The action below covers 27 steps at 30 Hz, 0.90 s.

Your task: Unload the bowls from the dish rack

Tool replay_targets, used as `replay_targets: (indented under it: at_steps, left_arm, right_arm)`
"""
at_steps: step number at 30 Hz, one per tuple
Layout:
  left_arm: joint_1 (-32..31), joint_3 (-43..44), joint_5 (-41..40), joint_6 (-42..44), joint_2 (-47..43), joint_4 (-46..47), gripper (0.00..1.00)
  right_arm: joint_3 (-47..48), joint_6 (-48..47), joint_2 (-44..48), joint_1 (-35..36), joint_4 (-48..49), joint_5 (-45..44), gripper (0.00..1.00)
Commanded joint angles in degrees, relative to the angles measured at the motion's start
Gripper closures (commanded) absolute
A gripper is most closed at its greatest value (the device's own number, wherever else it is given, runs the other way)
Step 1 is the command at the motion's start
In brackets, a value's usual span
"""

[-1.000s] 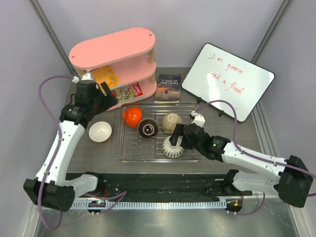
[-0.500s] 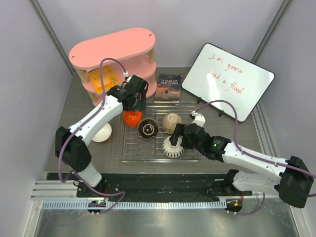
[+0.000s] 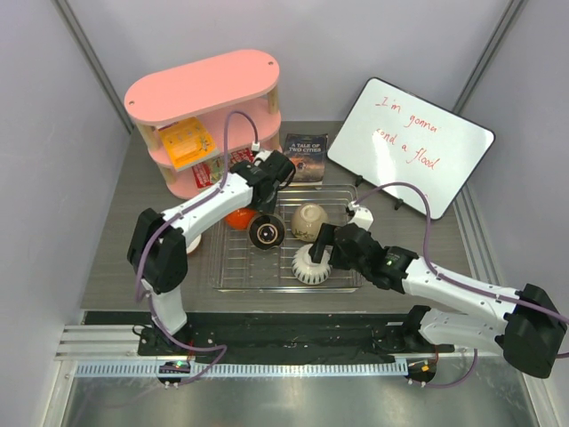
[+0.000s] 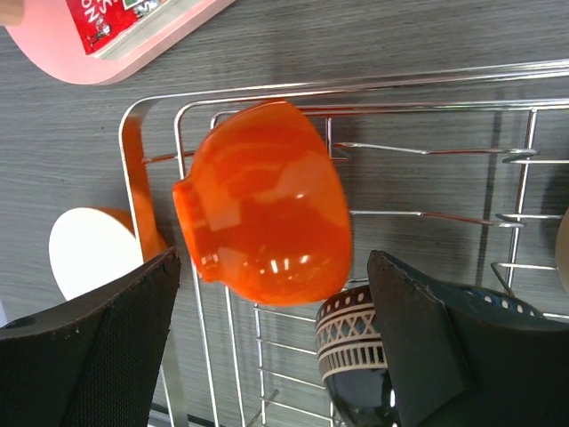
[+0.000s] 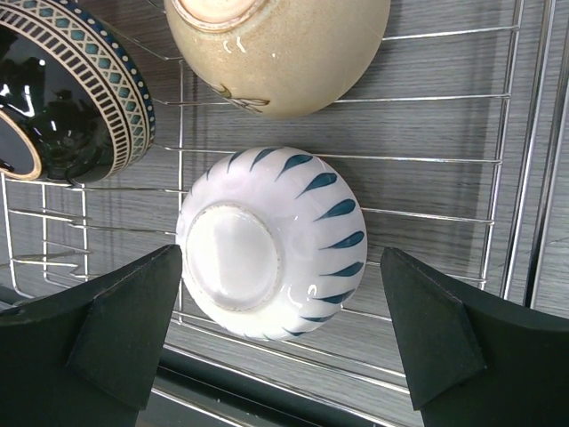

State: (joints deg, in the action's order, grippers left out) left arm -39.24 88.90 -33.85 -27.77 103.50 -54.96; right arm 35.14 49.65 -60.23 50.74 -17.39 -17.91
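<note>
I would miss the orange bowl if I closed my left gripper now, since it is too far to the right of the grip on its rim. I should move my left gripper about 5 cm to the left and lower it about 1 cm first.
The silver wire dish rack [image 3: 342,280] holds an orange bowl [image 3: 234,219] at its back left, a dark patterned bowl [image 3: 267,231], a beige bowl [image 3: 308,220] and an upside-down white ribbed bowl [image 3: 308,265]. My left gripper [image 3: 252,206] is open over the orange bowl [image 4: 267,200], its fingers [image 4: 107,347] not yet either side of the bowl's rim, not touching. My right gripper [image 3: 317,253] is open over the white bowl [image 5: 267,240], fingers [image 5: 444,329] wide of it. A second orange bowl with a white inside [image 4: 89,253] sits on the table left of the rack.
A pink oval shelf unit [image 3: 209,111] stands at the back left, close behind my left arm. A book [image 3: 305,157] lies behind the rack and a whiteboard [image 3: 409,147] leans at the back right. The rack's raised rim [image 4: 356,84] runs past the orange bowl.
My left arm has swung from the table's left side to the rack's back left, and its gripper now hangs just to the right of the orange bowl. My right arm has barely moved.
</note>
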Motion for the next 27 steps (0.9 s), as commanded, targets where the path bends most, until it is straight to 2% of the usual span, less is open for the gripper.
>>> replay_targets:
  at_steps: [1, 9, 20, 27]
  left_arm:
    - [-1.10, 3.20, -5.35, 0.17, 1.43, -0.41, 0.14]
    - [-1.27, 3.82, -12.82, -2.90, 3.98, -3.22, 0.14]
    - [-2.06, 4.00, -16.25, -4.22, 7.94, -5.60, 0.15]
    - [-2.42, 1.89, -17.92, -3.96, 7.41, -5.07, 0.30]
  right_arm:
    - [-0.33, -0.52, 1.87, -0.55, 1.21, -0.55, 0.00]
    - [-0.77, -0.61, 1.78, -1.08, 1.13, -0.11, 0.00]
    - [-1.30, -0.52, 1.60, -1.43, 1.74, 0.24, 0.00]
    - [-1.56, -0.52, 0.90, -1.61, 2.09, 0.77, 0.00]
